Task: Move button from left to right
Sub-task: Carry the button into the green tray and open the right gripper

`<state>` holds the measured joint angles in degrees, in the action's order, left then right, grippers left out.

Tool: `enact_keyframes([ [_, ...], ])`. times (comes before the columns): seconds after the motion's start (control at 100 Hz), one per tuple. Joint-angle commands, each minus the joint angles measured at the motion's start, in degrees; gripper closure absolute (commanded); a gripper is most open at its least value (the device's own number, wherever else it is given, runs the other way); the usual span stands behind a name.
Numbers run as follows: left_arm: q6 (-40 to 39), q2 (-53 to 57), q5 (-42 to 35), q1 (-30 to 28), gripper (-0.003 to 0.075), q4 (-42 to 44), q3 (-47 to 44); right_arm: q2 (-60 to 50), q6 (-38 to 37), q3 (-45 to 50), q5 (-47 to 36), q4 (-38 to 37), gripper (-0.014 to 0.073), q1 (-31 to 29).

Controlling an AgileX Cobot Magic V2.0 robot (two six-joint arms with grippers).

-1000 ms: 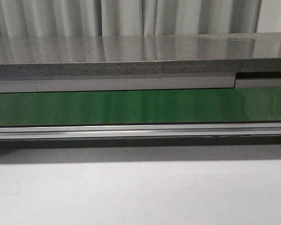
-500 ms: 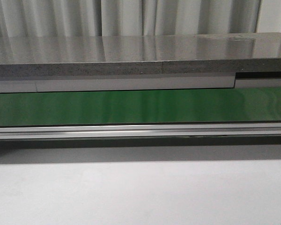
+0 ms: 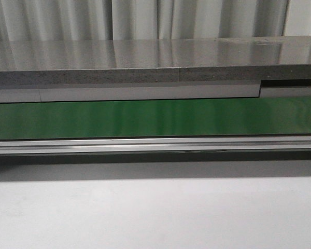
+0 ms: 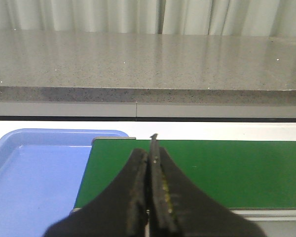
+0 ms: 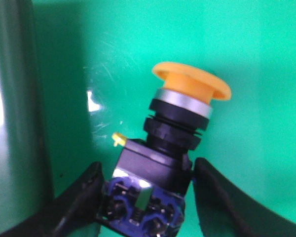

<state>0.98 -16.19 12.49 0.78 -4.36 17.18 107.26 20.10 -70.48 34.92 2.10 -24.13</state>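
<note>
The button's black body [image 5: 158,160] is low inside the tray, over the tray's green bottom, so it is time for my right gripper to open now.
The button [image 5: 187,98] shows only in the right wrist view: a yellow-orange round head, a silver ring, and a black body on a blue terminal base with a small green tab. It is tilted, head away from the wrist. My right gripper [image 5: 148,169] is shut on the button; its dark fingers [image 5: 84,192] press the base and body from both sides, above a glossy green surface [image 5: 251,44]. My left gripper [image 4: 149,155] is shut and empty, over the near end of the green belt [image 4: 237,168]. Neither gripper nor the button appears in the front view.
A blue tray [image 4: 34,182] lies beside the belt's end near my left gripper. In the front view the green belt [image 3: 155,118] runs across, with an aluminium rail [image 3: 155,145] in front, a grey stone counter [image 3: 145,62] behind and a white table [image 3: 155,212] nearest.
</note>
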Motion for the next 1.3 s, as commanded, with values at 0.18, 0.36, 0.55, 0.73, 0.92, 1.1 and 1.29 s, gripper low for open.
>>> enact_keyframes([
  [0.18,0.1,-0.4,-4.5,0.6,0.0741,-0.5,1.6,-2.7,0.6,-1.9,-1.1,1.1,0.0183,-0.3],
  [0.36,0.1,-0.4,-4.5,0.6,0.0741,-0.5,1.6,-2.7,0.6,-1.9,-0.8,2.0,0.0063,-0.3],
  [0.55,0.1,-0.4,-4.5,0.6,0.0741,-0.5,1.6,-3.4,0.5,-1.9,0.0,2.0,0.003,-0.4],
  [0.73,0.1,-0.4,-4.5,0.6,0.0741,-0.5,1.6,-7.5,-1.4,-1.9,-1.0,3.5,0.003,-0.3],
  [0.92,0.1,-0.4,-4.5,0.6,0.0741,-0.5,1.6,-13.6,-1.4,-1.9,-3.0,9.8,0.003,1.1],
  [1.1,0.1,-0.4,-4.5,0.6,0.0741,-0.5,1.6,-20.7,-1.3,0.4,-7.2,14.1,0.003,4.5],
  [1.29,0.1,-0.4,-4.5,0.6,0.0741,-0.5,1.6,-29.7,-1.3,6.8,-13.4,14.3,0.003,9.6],
])
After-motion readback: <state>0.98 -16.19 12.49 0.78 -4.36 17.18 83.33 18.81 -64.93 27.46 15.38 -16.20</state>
